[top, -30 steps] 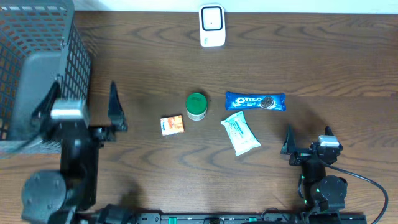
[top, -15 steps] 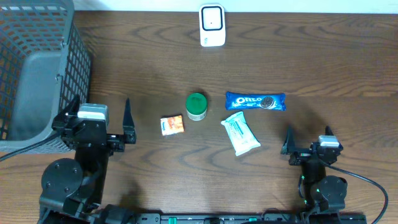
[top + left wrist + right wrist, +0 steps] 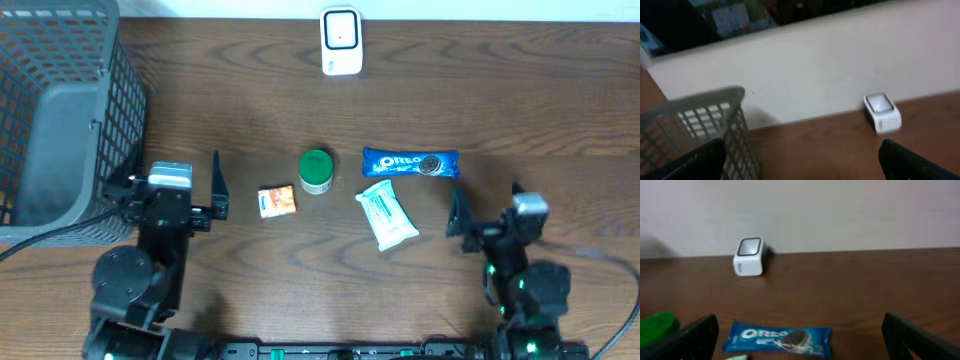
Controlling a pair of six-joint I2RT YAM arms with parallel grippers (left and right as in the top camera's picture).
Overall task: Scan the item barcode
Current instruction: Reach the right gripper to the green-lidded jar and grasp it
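I should next grab the top of the green-lidded tub with my right gripper, by its lid (image 3: 316, 167), so the tub's body stays uncovered and its barcode can be scanned at the scanner (image 3: 341, 41).
Four items lie mid-table: a blue Oreo pack (image 3: 410, 163), a white and teal packet (image 3: 387, 215), a green-lidded tub (image 3: 317, 171) and a small orange packet (image 3: 277, 200). The white scanner (image 3: 341, 41) stands at the far edge. My left gripper (image 3: 172, 167) is open and empty, left of the orange packet. My right gripper (image 3: 487, 200) is open and empty, just right of the white packet. The right wrist view shows the Oreo pack (image 3: 777, 339) between and beyond the open fingers, with the scanner (image 3: 748, 256) farther back. From the left wrist, the scanner (image 3: 882, 113) sits far right.
A grey plastic basket (image 3: 50, 120) fills the far left corner, close to my left arm; its rim (image 3: 700, 102) also shows in the left wrist view. A pale wall runs behind the table's far edge.
My left arm has swung right, away from the basket and toward the orange packet. My right gripper has shifted slightly toward the far side. Both stay open; no item has moved.
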